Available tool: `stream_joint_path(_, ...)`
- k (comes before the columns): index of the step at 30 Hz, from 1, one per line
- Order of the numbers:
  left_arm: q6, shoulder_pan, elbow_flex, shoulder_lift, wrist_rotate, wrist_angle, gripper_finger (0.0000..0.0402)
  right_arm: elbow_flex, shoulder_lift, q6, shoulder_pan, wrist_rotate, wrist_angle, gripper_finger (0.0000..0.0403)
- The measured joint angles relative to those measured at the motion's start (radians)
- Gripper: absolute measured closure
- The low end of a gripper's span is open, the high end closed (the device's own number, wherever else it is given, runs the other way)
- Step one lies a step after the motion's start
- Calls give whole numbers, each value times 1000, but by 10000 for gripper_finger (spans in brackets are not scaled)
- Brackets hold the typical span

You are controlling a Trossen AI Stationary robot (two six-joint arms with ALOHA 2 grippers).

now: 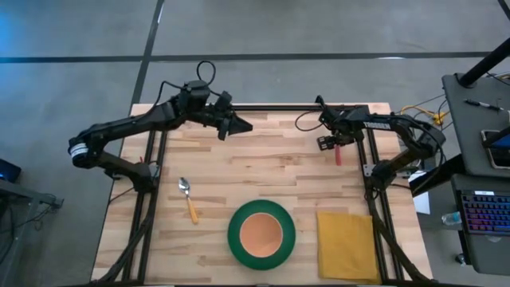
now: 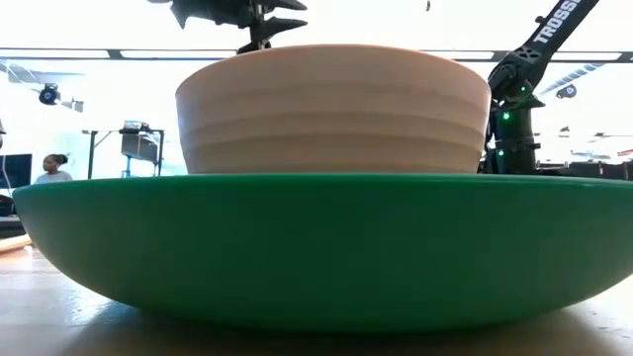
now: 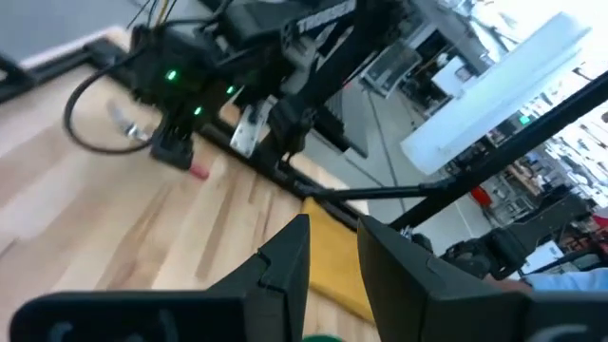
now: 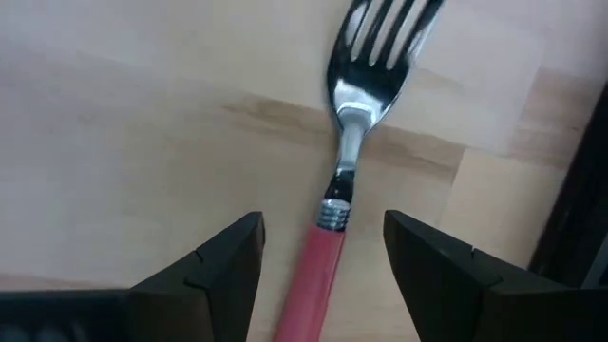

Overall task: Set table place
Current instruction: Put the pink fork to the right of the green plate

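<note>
The fork has to lie beside the green plate, so I will next use my right gripper to grab it by its red handle's metal-collared end [image 4: 326, 233].
The red-handled fork [image 4: 332, 237] lies flat on the wooden table [image 1: 263, 171] at the far right, and also shows in the high view [image 1: 338, 154]. My right gripper [image 4: 323, 223] is open just above it, one finger on each side of the red handle, touching nothing. My left gripper [image 1: 239, 126] is open and empty above the far middle of the table. The peach-orange bowl [image 1: 261, 233] sits inside the green plate [image 1: 236, 239] near the front edge. The orange-handled spoon [image 1: 188, 199] lies left of the plate. The mustard-yellow napkin [image 1: 347, 245] lies flat to its right.
The black metal frame [image 1: 151, 183] runs along the table's left, right and far sides. Cables loop from both arms. Bare wood stretches between the fork and the plate. A desk with a keyboard [image 1: 486, 215] stands beyond the table's right edge.
</note>
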Motion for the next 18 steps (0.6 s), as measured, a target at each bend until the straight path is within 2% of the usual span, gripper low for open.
stream_joint_path(4,-1,11,0,11,2,29,325,0,-8,4,-7,43,16,188)
stream_joint_path(10,-1,39,3,27,0,29,325,-4,-7,4,-7,3,12,188)
stream_joint_path(18,1,54,3,34,6,29,325,-6,-8,8,-6,4,11,188)
